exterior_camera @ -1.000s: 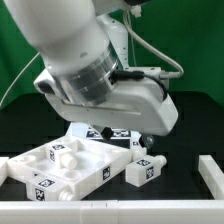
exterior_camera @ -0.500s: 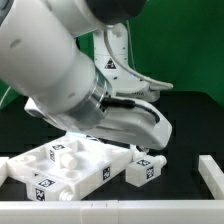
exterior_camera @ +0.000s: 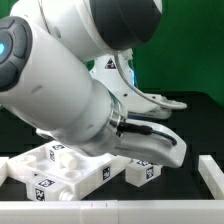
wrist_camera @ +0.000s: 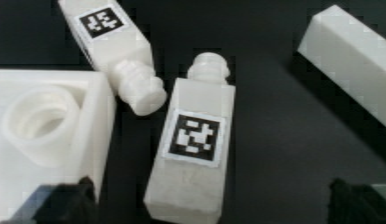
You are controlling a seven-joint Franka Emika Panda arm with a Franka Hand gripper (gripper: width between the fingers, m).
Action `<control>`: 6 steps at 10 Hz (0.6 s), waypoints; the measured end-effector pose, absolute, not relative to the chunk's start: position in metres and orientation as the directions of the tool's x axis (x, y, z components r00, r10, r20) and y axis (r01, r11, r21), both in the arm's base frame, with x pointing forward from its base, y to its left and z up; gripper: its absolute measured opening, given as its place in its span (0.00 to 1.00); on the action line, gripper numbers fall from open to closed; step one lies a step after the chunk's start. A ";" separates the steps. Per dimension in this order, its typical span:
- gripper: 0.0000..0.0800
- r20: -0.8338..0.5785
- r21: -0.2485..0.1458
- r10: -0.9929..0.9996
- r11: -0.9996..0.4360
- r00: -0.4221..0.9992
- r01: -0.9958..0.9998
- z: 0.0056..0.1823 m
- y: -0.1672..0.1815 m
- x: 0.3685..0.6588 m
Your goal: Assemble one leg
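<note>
In the wrist view my gripper's fingers are high above the tagged leg, so it is too early to close. My gripper lowers next, then closes on the leg.
In the wrist view a leg (wrist_camera: 195, 140), a white chunky post with a square tag and a round peg at one end, lies on the black table. It is straight under my gripper (wrist_camera: 208, 205), with its near end between the two dark fingertips (wrist_camera: 58, 203). The jaws stand wide apart and do not touch it. A second leg (wrist_camera: 112, 45) lies beyond it, its peg end close to the first leg. In the exterior view the leg (exterior_camera: 144, 172) shows under the hand; the arm hides the fingers there.
The large white slab (wrist_camera: 39, 110) with holes lies right beside the legs; it also shows in the exterior view (exterior_camera: 58, 166). A white bar (wrist_camera: 353, 55) lies on the other side, at the exterior view's right (exterior_camera: 211, 170). A white rail (exterior_camera: 120, 211) runs along the front.
The arm has swung toward the exterior view's right and lowered. The hand now sits lower over the leg and hides the parts behind it. Slab and leg have not moved.
</note>
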State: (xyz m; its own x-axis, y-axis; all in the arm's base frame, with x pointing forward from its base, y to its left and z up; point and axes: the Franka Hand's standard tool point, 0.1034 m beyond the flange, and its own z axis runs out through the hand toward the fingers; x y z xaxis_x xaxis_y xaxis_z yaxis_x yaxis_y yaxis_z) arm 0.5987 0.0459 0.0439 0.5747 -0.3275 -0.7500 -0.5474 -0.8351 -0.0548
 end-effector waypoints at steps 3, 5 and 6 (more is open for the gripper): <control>0.81 -0.748 -0.049 -0.332 -0.836 0.575 -0.546 0.032 0.052 0.593; 0.81 -0.747 -0.047 -0.334 -0.836 0.575 -0.547 0.026 0.053 0.592; 0.81 -0.747 -0.045 -0.337 -0.834 0.573 -0.549 0.023 0.053 0.590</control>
State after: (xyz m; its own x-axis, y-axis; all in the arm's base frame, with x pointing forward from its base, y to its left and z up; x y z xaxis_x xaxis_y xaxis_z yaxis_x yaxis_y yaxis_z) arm 0.5901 0.0530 0.0229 0.5735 -0.3372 -0.7466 -0.5492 -0.8345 -0.0450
